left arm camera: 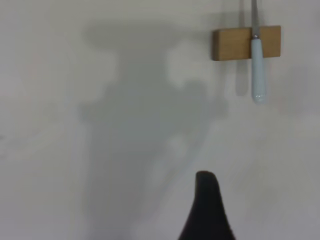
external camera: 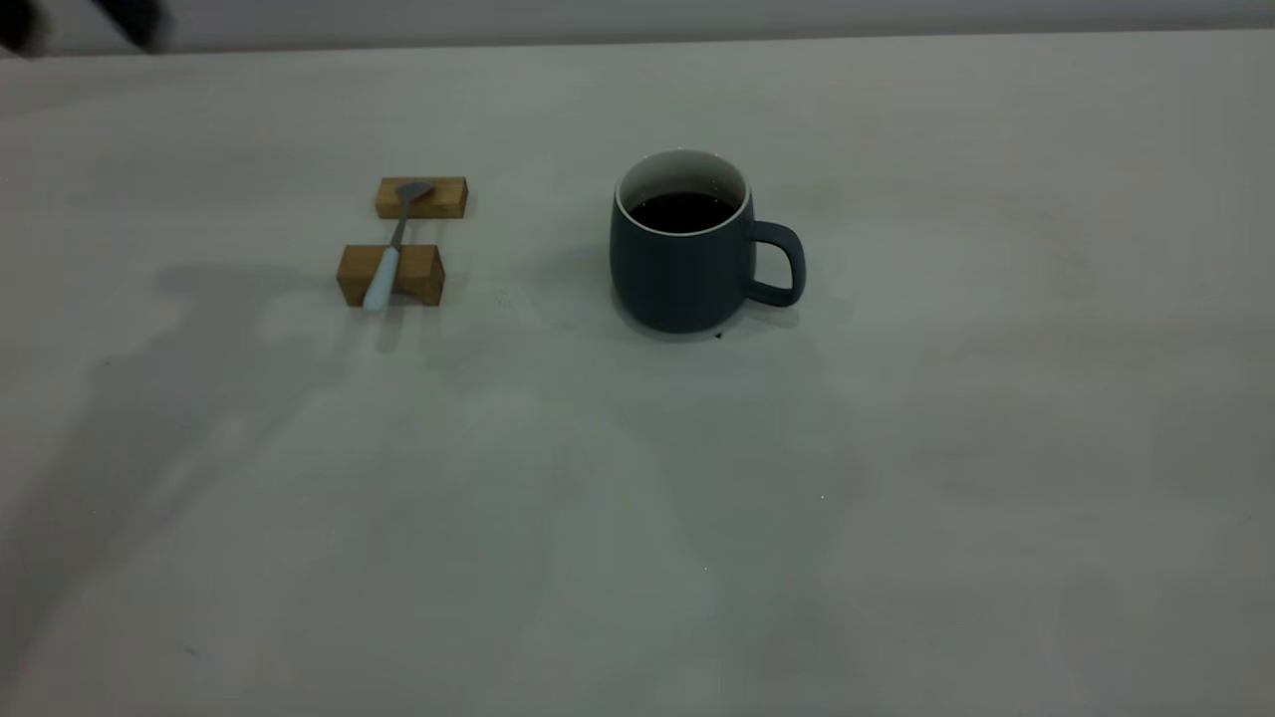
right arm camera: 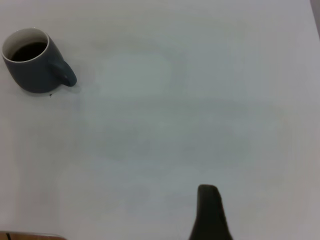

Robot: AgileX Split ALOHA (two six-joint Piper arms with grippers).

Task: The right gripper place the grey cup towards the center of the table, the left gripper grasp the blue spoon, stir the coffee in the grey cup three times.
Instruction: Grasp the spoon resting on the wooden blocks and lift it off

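Note:
The blue spoon needs to stir the coffee in the grey cup (external camera: pixel 682 269), so my left gripper should grab it next by its light blue handle (external camera: pixel 382 281).
The grey cup (external camera: pixel 682 269) stands upright near the middle of the table (external camera: pixel 637 518), its handle (external camera: pixel 785 264) pointing right, with dark coffee (external camera: pixel 682 211) inside. The blue spoon (external camera: pixel 383 269) lies across two wooden blocks left of the cup, bowl on the far block. In the left wrist view my left gripper (left arm camera: pixel 240 205) hovers short of the spoon (left arm camera: pixel 258 70), one black finger (left arm camera: pixel 206 205) showing with bare table on both sides. My right gripper (right arm camera: pixel 235 215) is far from the cup (right arm camera: pixel 32 70), likewise showing one finger (right arm camera: pixel 209 212). Neither holds anything.
The far wooden block (external camera: pixel 443 197) and near wooden block (external camera: pixel 418 279) carry the spoon. A dark blurred piece of an arm (external camera: pixel 60 20) sits at the far left corner. A small dark speck (external camera: pixel 717 336) lies by the cup's base.

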